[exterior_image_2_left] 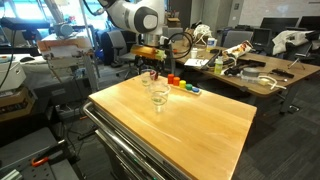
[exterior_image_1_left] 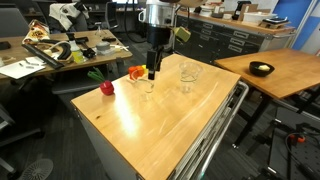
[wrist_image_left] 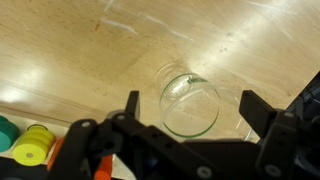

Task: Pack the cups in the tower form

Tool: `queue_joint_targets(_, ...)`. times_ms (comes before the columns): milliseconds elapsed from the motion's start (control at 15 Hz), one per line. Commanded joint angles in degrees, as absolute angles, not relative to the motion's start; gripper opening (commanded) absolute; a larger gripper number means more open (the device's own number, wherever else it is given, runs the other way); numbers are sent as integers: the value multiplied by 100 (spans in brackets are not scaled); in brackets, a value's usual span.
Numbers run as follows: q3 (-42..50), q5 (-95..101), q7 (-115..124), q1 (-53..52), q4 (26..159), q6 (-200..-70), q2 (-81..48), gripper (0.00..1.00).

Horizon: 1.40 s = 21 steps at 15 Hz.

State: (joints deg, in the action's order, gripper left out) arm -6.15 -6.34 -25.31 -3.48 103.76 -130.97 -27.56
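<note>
My fingers are above the clear cup's rim in an exterior view, so it is too early to close on the cup between them. My gripper should move about 4 cm outward and lower about 3 cm first.
In the wrist view a clear cup (wrist_image_left: 190, 103) stands upright on the wooden table, seen from above. My gripper (wrist_image_left: 192, 108) is open, with one finger on each side of the cup, and holds nothing. In an exterior view the gripper (exterior_image_1_left: 152, 70) hangs just above this cup (exterior_image_1_left: 148, 86), near the table's far edge. Another clear cup stands to the side of it. In an exterior view the gripper (exterior_image_2_left: 150, 72) is over the far cup (exterior_image_2_left: 150, 82), and another clear cup (exterior_image_2_left: 158, 98) stands nearer the camera.
A toy radish (exterior_image_1_left: 107, 88) and an orange toy (exterior_image_1_left: 136, 72) lie by the table's far corner. Coloured toys (exterior_image_2_left: 181, 86) (wrist_image_left: 35, 145) sit beside the cups. A black bowl (exterior_image_1_left: 261, 69) is on a separate wooden table. Cluttered desks stand behind.
</note>
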Motion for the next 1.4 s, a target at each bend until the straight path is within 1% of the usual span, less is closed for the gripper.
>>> queue_joint_targets(0, -669, -351, -2120, -414, 9896, -13078, -3023, 100)
queue_joint_targets(533, -601, -51, -1921, -413, 9461, -13050, -3309, 100)
queue_joint_targets(600, -578, 14, -1916, -415, 9433, -13070, -3364, 97)
queue_joint_targets(667, -562, 67, -1921, -411, 9411, -13060, -3407, 75)
queue_joint_targets(800, -541, 160, -1926, -389, 9377, -13048, -3518, 70)
queue_joint_targets(867, -542, 181, -1951, -370, 9371, -13045, -3567, 64)
queue_joint_targets(933, -540, 195, -1954, -359, 9373, -13059, -3599, 53)
queue_joint_targets(1333, -527, 288, -1946, -309, 9384, -12995, -3553, 8)
